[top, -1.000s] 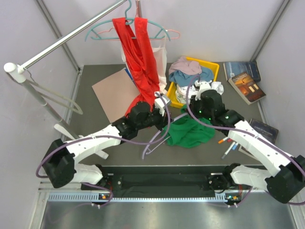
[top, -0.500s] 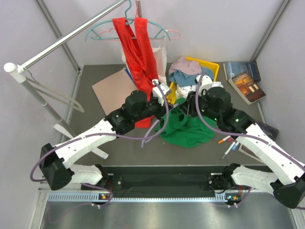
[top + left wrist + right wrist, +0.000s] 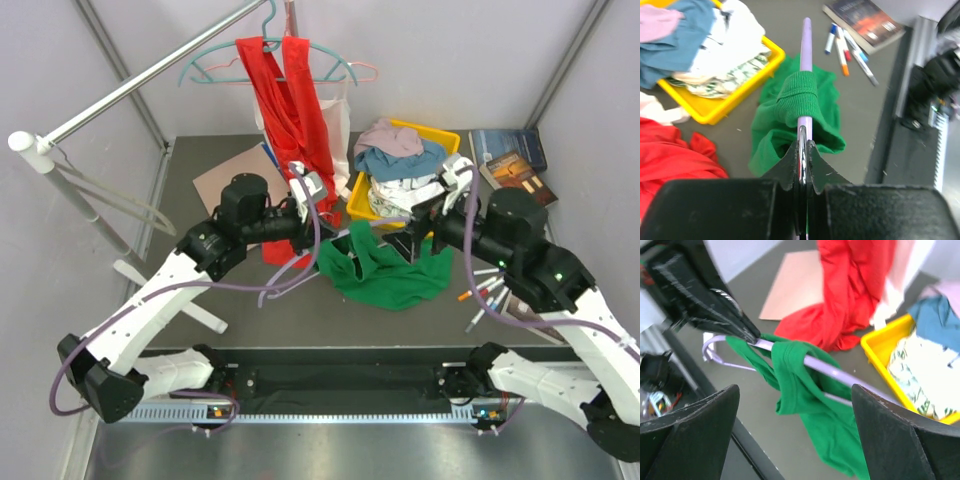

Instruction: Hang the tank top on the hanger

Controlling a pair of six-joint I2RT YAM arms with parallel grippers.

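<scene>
My right gripper should grab the pale lavender hanger (image 3: 805, 45) by its arm past the green strap, so the hook stays free to hang.
My left gripper (image 3: 802, 145) is shut on the hook end of the pale lavender hanger (image 3: 805, 45), holding it above the table. One strap of the bright green tank top (image 3: 799, 97) is looped over the hanger's arm. The rest of the tank top (image 3: 390, 275) lies bunched on the dark table. My right gripper (image 3: 795, 390) is open, with nothing between its fingers. It hovers a short way off the hanger (image 3: 840, 374) and the draped green strap (image 3: 792, 365). From above, the left gripper (image 3: 320, 215) and right gripper (image 3: 425, 212) face each other over the top.
A yellow bin (image 3: 447, 142) of mixed clothes sits behind the top. A red tank top (image 3: 300, 110) hangs from a teal hanger on the metal rail (image 3: 150, 75). Cardboard (image 3: 232, 185) lies at left, books (image 3: 515, 165) at back right, markers (image 3: 482, 298) at right.
The right gripper opened, let go of the green fabric and drew back to the right. The left arm pulled the hanger leftward and up, with the strap staying on it.
</scene>
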